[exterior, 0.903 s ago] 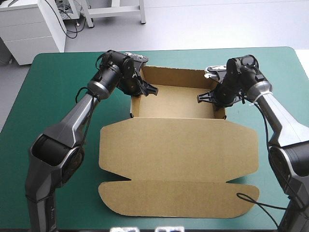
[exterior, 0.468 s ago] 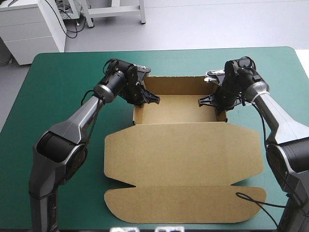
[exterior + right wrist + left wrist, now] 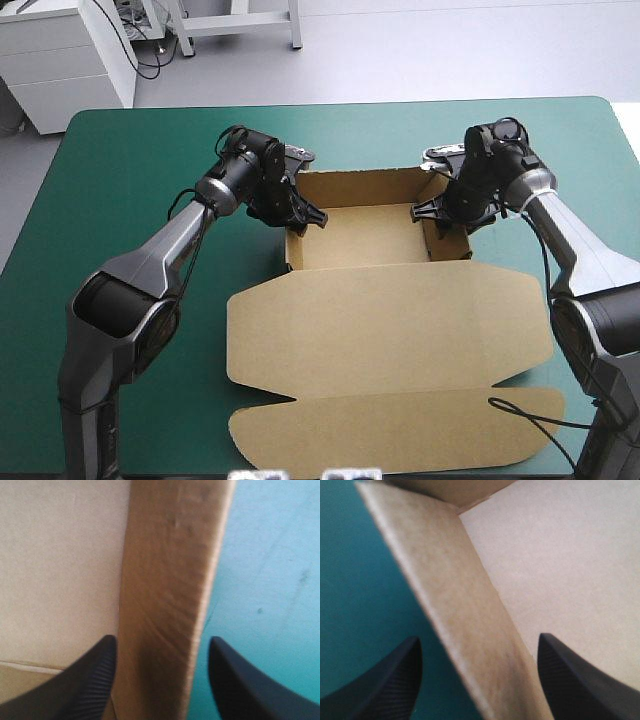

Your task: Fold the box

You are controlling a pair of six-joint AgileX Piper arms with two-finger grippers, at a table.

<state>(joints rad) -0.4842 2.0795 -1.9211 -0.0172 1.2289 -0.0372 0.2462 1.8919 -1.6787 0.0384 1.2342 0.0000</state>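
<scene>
The robot's right gripper will next grab the box's short side (image 3: 447, 245), so that the brown box's lid (image 3: 390, 330) stays free to fold.
The brown box (image 3: 365, 215) stands as an open tray with walls raised at mid-table. Its lid (image 3: 390, 320) lies flat toward the near edge, ending in a long flap (image 3: 400, 430). My left gripper (image 3: 302, 216) straddles the tray's left wall, and my right gripper (image 3: 436, 212) straddles the right wall. In the left wrist view the left gripper (image 3: 477, 639) is open with the wall (image 3: 455, 595) between its fingers. In the right wrist view the right gripper (image 3: 162, 638) is open the same way around the right wall (image 3: 170, 570).
The teal-green cover (image 3: 120, 200) shows broadly to the left of the box, and a narrower strip (image 3: 590, 170) to its right. The lid's flap lies close to the table's near edge.
Both grippers were shut on the tray's side walls earlier and have now opened. The box has slid to the right and a little nearer, and the left arm followed it.
</scene>
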